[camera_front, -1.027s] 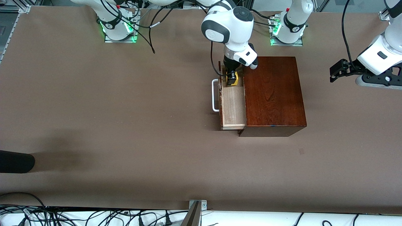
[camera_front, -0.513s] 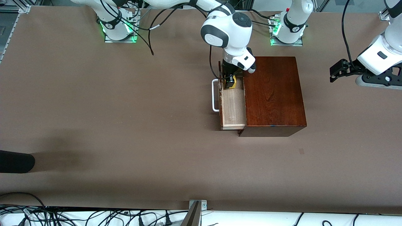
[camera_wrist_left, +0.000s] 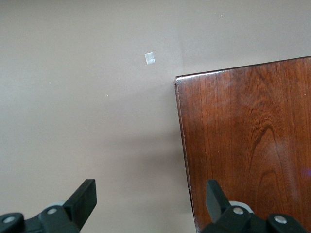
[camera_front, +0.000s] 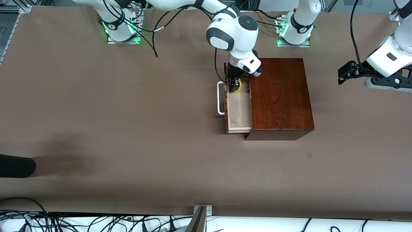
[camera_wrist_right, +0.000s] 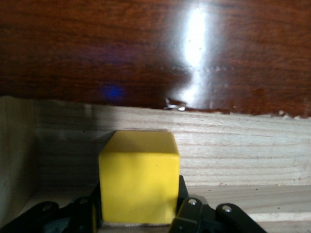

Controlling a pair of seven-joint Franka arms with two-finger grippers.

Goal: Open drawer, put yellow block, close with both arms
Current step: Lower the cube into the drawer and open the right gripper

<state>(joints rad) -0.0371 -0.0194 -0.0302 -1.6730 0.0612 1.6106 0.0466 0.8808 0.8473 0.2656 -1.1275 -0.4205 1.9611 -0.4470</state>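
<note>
The yellow block [camera_wrist_right: 139, 182] is low inside the drawer's pale sides, so my right gripper is ready to let go of it.
The drawer [camera_front: 238, 109] is pulled out of the dark mahogany box [camera_front: 280, 96] toward the right arm's end, its white bar handle [camera_front: 220, 98] outermost. My right gripper [camera_front: 236, 85] is lowered into the drawer's end farthest from the front camera and is shut on the yellow block [camera_front: 238, 87]. In the right wrist view the yellow block [camera_wrist_right: 139, 182] sits between the black fingers [camera_wrist_right: 194, 213], close over the pale drawer floor [camera_wrist_right: 252, 199]. My left gripper [camera_front: 346, 72] is open and empty, waiting above the table past the box at the left arm's end.
The left wrist view shows a corner of the box [camera_wrist_left: 248, 145] and bare brown table [camera_wrist_left: 87, 107] with a small pale mark [camera_wrist_left: 150, 58]. A dark object [camera_front: 16, 166] lies at the table edge toward the right arm's end. Cables [camera_front: 96, 222] run along the near edge.
My right gripper has lowered deeper into the drawer with the yellow block and shifted slightly toward the front camera. The left arm has not moved.
</note>
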